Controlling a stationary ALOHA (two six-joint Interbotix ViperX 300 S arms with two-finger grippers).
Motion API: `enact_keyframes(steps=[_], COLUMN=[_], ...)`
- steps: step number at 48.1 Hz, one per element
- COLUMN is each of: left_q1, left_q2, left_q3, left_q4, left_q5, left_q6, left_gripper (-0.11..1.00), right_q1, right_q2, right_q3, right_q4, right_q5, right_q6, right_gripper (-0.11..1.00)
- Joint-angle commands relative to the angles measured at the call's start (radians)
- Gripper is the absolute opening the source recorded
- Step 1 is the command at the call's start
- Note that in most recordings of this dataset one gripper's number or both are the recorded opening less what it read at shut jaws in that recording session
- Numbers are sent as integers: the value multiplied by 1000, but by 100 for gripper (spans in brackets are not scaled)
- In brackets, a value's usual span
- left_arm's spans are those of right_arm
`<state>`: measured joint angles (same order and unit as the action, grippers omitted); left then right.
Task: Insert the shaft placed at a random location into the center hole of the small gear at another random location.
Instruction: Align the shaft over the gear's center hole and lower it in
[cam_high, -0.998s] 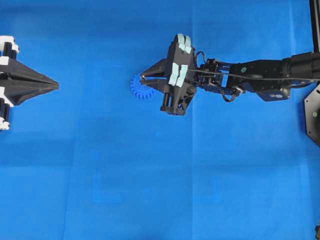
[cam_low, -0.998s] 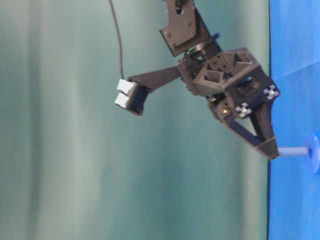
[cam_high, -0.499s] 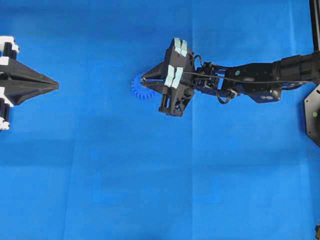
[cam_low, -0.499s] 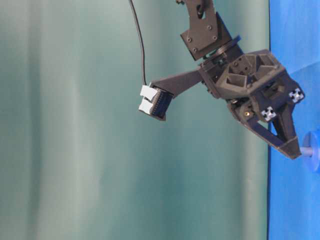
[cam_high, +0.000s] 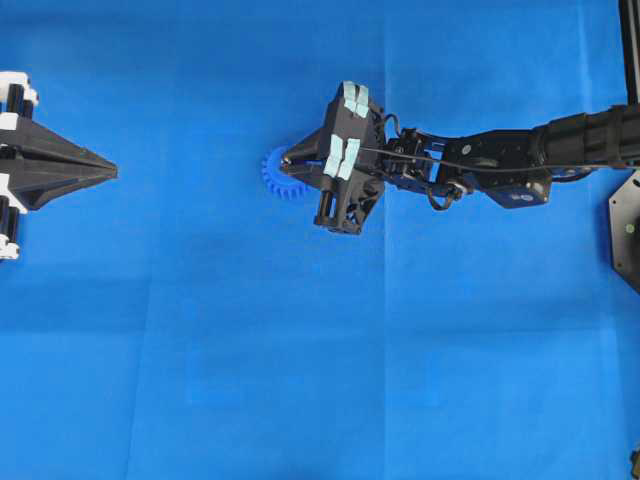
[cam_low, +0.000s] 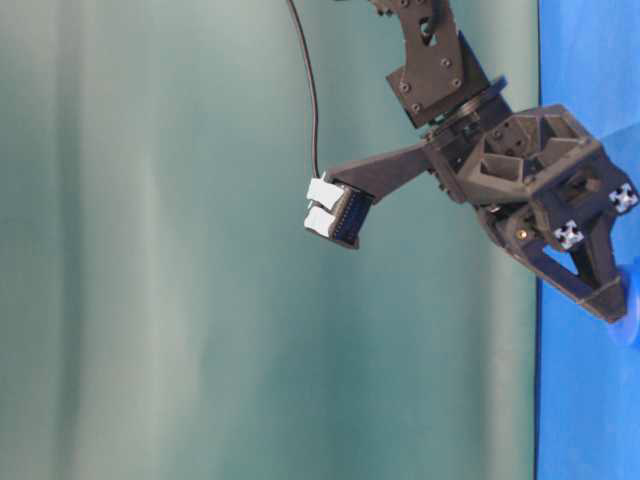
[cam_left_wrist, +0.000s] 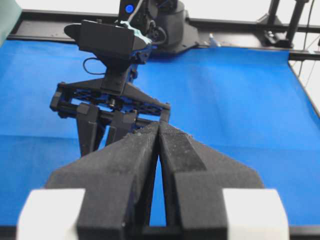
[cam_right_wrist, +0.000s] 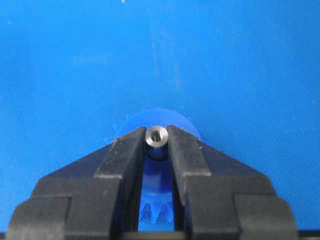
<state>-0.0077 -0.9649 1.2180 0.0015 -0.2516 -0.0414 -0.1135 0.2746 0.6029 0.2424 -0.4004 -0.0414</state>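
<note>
The shaft is upright in the small gear's middle (cam_high: 282, 176) and only the shaft's silver end (cam_high: 286, 160) shows between my fingers, so it is time for my right gripper to open.
The small gear (cam_high: 272, 178) lies flat on the blue cloth, left of the middle. My right gripper (cam_high: 286, 160) reaches over it from the right, shut on the shaft. In the right wrist view the shaft (cam_right_wrist: 156, 136) shows as a silver round end pinched between the black fingertips, upright above the small gear (cam_right_wrist: 150, 118). The center hole is hidden under the shaft. In the table-level view the fingertips (cam_low: 612, 305) almost touch the gear (cam_low: 633, 330), and no shaft shows between them. My left gripper (cam_high: 108, 172) rests shut and empty at the far left.
Blue cloth (cam_high: 300, 350) covers the whole table. The right arm (cam_high: 500, 165) stretches in from the right edge. The left wrist view faces the right gripper's body (cam_left_wrist: 112, 102) past my shut left gripper (cam_left_wrist: 159, 126).
My right gripper has come down toward the gear with the shaft. The length of shaft showing between fingertips and gear has shrunk to nothing. The left arm has not moved.
</note>
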Motion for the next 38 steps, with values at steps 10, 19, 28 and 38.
enact_keyframes(steps=[10,19,28,38], left_q1=[2,2,2,2], left_q2=[6,6,5,3], left_q3=[-8,-6,-6,-6], left_q4=[0,0,0,0], left_q5=[-5,-6,-5,-5], left_q6=[-2,-2,-2,-2], left_gripper=[0,0,0,0], right_q1=[-2,-2,-2,-2], right_q2=[-9,-11,-11,-35], right_q3=[-12,-14,-15,-15], right_q4=[2,2,6,12], right_q5=[-6,-5,-5,-9], right_q6=[2,5,6,6], right_gripper=[3,4,12,68])
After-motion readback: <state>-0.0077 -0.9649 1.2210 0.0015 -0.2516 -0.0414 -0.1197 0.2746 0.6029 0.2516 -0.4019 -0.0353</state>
